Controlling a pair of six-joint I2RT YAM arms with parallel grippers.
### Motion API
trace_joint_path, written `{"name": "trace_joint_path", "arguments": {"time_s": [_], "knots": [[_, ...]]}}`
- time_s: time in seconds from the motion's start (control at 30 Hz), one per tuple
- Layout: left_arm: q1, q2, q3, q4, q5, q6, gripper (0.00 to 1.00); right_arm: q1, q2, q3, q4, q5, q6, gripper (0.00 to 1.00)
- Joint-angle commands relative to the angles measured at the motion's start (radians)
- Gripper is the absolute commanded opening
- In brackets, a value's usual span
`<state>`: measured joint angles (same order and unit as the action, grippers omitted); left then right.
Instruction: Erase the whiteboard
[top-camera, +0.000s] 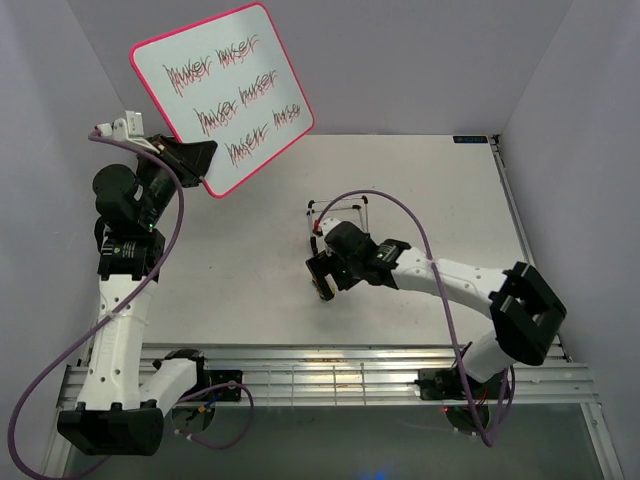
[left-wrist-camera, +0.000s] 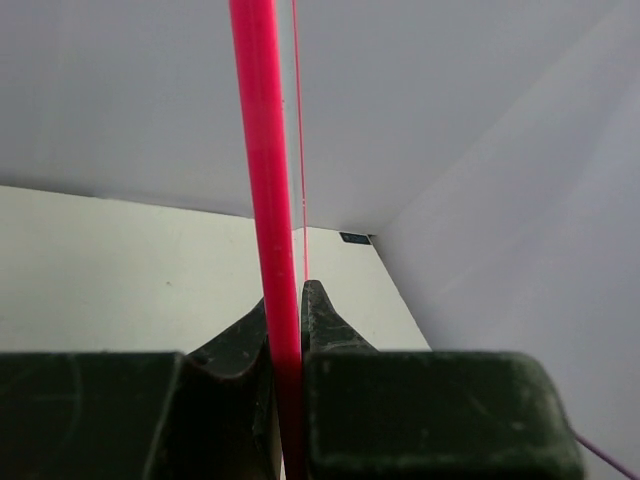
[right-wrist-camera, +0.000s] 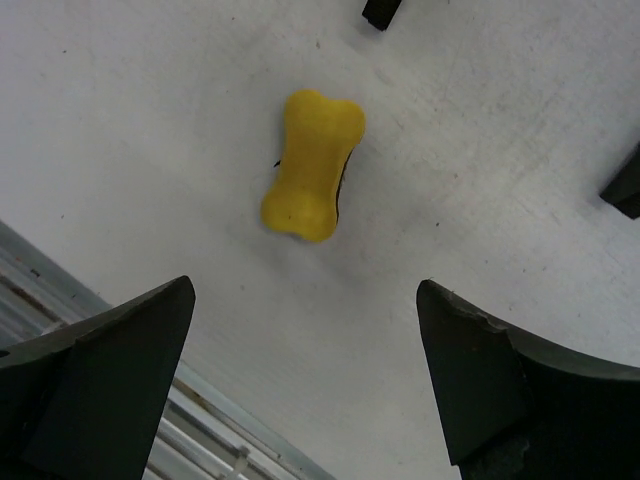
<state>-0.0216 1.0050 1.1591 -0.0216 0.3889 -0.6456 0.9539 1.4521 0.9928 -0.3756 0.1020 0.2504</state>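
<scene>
I should next use my right gripper to grab the yellow bone-shaped eraser across its narrow middle, so the eraser's bottom stays free to erase the whiteboard (top-camera: 222, 95).
My left gripper (top-camera: 196, 160) is shut on the left edge of the whiteboard (top-camera: 222, 95), near its lower corner, and holds it up in the air at the far left, its face tilted toward the top camera. The board has a pink-red frame and several lines of dark red scribble. In the left wrist view the pink frame (left-wrist-camera: 265, 180) runs edge-on between my left fingers (left-wrist-camera: 285, 325). My right gripper (top-camera: 323, 282) is open and hovers over the table's middle. The small yellow bone-shaped eraser (right-wrist-camera: 312, 165) lies flat on the table, ahead of the open right gripper (right-wrist-camera: 305, 290) and apart from it.
A thin wire stand (top-camera: 338, 207) sits on the table just beyond the right gripper; two black pieces (right-wrist-camera: 381, 10) (right-wrist-camera: 625, 185) show near the eraser. A ribbed metal rail (top-camera: 330, 375) runs along the near edge. Grey walls close in left, right and back.
</scene>
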Motion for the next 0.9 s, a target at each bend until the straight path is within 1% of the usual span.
{"name": "trace_joint_path", "arguments": {"time_s": [0.0, 0.03, 0.1, 0.17, 0.2, 0.23, 0.37, 0.43, 0.6, 0.67, 0.87], "knots": [[-0.001, -0.054, 0.082, -0.096, -0.127, 0.052, 0.00, 0.005, 0.124, 0.118, 0.052, 0.088, -0.019, 0.95], [-0.001, -0.066, 0.082, -0.109, -0.127, 0.058, 0.00, 0.005, 0.154, 0.135, 0.052, 0.093, -0.020, 0.93], [-0.001, -0.078, 0.088, -0.146, -0.145, 0.075, 0.00, 0.005, 0.230, 0.181, 0.050, 0.100, -0.023, 0.92], [-0.006, -0.088, 0.096, -0.173, -0.156, 0.089, 0.00, 0.005, 0.273, 0.207, 0.050, 0.110, -0.023, 0.88], [-0.009, -0.091, 0.096, -0.181, -0.156, 0.096, 0.00, 0.005, 0.310, 0.223, 0.050, 0.110, -0.020, 0.85], [-0.012, -0.092, 0.097, -0.187, -0.156, 0.110, 0.00, 0.003, 0.326, 0.228, 0.055, 0.107, -0.014, 0.80], [-0.029, -0.101, 0.106, -0.222, -0.177, 0.147, 0.00, 0.005, 0.389, 0.231, 0.058, 0.090, 0.001, 0.70], [-0.038, -0.100, 0.108, -0.235, -0.196, 0.171, 0.00, 0.005, 0.396, 0.219, 0.069, 0.076, 0.009, 0.65], [-0.055, -0.109, 0.096, -0.253, -0.211, 0.204, 0.00, 0.005, 0.398, 0.202, 0.073, 0.081, 0.018, 0.61], [-0.060, -0.108, 0.083, -0.255, -0.206, 0.208, 0.00, 0.006, 0.401, 0.199, 0.072, 0.076, 0.021, 0.56], [-0.060, -0.106, 0.044, -0.253, -0.174, 0.216, 0.00, 0.016, 0.398, 0.205, 0.063, 0.090, 0.021, 0.53]]}}
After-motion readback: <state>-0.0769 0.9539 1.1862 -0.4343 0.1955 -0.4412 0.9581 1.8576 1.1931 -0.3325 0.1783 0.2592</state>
